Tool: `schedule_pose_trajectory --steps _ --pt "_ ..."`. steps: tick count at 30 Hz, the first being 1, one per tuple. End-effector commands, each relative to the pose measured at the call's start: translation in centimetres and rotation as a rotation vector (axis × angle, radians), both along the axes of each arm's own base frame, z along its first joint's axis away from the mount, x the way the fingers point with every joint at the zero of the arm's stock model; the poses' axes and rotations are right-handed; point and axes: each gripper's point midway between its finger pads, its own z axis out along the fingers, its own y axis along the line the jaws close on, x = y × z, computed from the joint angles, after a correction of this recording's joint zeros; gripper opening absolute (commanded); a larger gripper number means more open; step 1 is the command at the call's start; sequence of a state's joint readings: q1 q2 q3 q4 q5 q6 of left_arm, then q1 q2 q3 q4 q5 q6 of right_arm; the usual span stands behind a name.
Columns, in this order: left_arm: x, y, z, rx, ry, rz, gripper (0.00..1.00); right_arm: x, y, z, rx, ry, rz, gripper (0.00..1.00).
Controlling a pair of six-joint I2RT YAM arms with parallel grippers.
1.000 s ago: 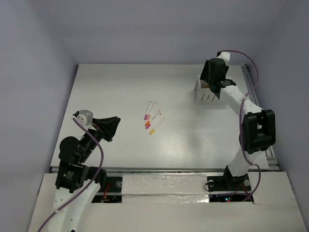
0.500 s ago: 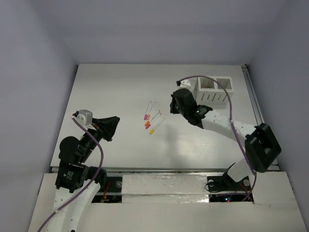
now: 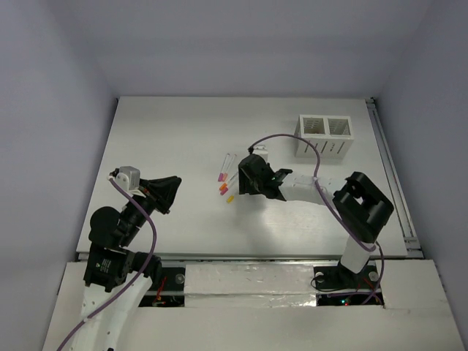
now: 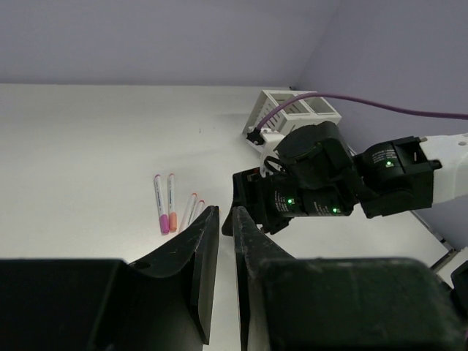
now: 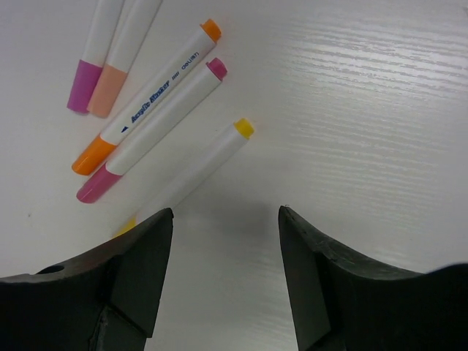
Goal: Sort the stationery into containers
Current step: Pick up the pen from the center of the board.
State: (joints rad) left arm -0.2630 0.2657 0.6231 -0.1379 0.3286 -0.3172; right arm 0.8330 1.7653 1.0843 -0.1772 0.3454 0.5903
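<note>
The robot's right gripper needs to grab the yellow-capped pen next by the middle of its white body (image 5: 189, 175), so both yellow ends of the pen stay free for the holder.
Several thin white pens (image 3: 227, 181) with pink, orange and yellow caps lie side by side at mid table. In the right wrist view the yellow-capped pen (image 5: 197, 167) lies nearest, with the pink-capped pen (image 5: 153, 133) and the orange-capped pen (image 5: 150, 93) beyond it. My right gripper (image 5: 225, 216) is open and empty, low over the table just right of the yellow-capped pen; it also shows in the top view (image 3: 245, 180). The white two-compartment holder (image 3: 325, 136) stands at the back right. My left gripper (image 3: 167, 191) is shut and empty, held above the table's left front. The chunky pieces are out of view.
The right arm stretches low across the table from its base to the pens, its purple cable (image 3: 292, 142) looping above it. The holder also shows far off in the left wrist view (image 4: 296, 110). A rail (image 3: 391, 175) runs along the table's right edge.
My right arm has swung from the holder at the back right down and left to the pens at mid table. The left arm has not moved.
</note>
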Motion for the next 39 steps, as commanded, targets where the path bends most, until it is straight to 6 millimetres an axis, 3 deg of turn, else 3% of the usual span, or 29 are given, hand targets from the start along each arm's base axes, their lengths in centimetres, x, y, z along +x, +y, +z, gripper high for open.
schedule_pose_trajectory --steps 1,10,23,29,32,33,35,39 --pt "-0.3 0.0 1.9 -0.021 -0.066 -0.005 0.11 1.3 1.4 1.2 0.043 -0.033 -0.045 0.64" --pt "-0.6 -0.3 2.0 -0.018 -0.074 -0.026 0.11 2.0 3.3 1.0 0.112 -0.028 -0.039 0.62" --pt "-0.7 -0.3 2.1 -0.021 -0.081 -0.028 0.12 2.8 1.4 -2.2 -0.084 -0.002 -0.077 0.45" --pt "-0.7 -0.4 2.1 -0.020 -0.081 -0.031 0.12 2.8 0.7 -2.6 -0.179 -0.003 0.002 0.30" --pt "-0.6 -0.4 2.1 -0.018 -0.079 -0.031 0.12 2.5 0.4 -2.5 -0.217 0.006 0.039 0.33" --pt "-0.6 -0.4 2.1 -0.018 -0.079 -0.031 0.12 2.4 0.4 -2.5 -0.222 0.010 0.053 0.41" --pt "-0.6 -0.4 2.0 -0.019 -0.077 -0.031 0.12 2.3 0.3 -2.4 -0.236 0.019 0.058 0.46" --pt "-0.7 -0.4 2.1 -0.020 -0.081 -0.031 0.12 2.0 0.5 -2.9 -0.253 0.046 0.083 0.44"
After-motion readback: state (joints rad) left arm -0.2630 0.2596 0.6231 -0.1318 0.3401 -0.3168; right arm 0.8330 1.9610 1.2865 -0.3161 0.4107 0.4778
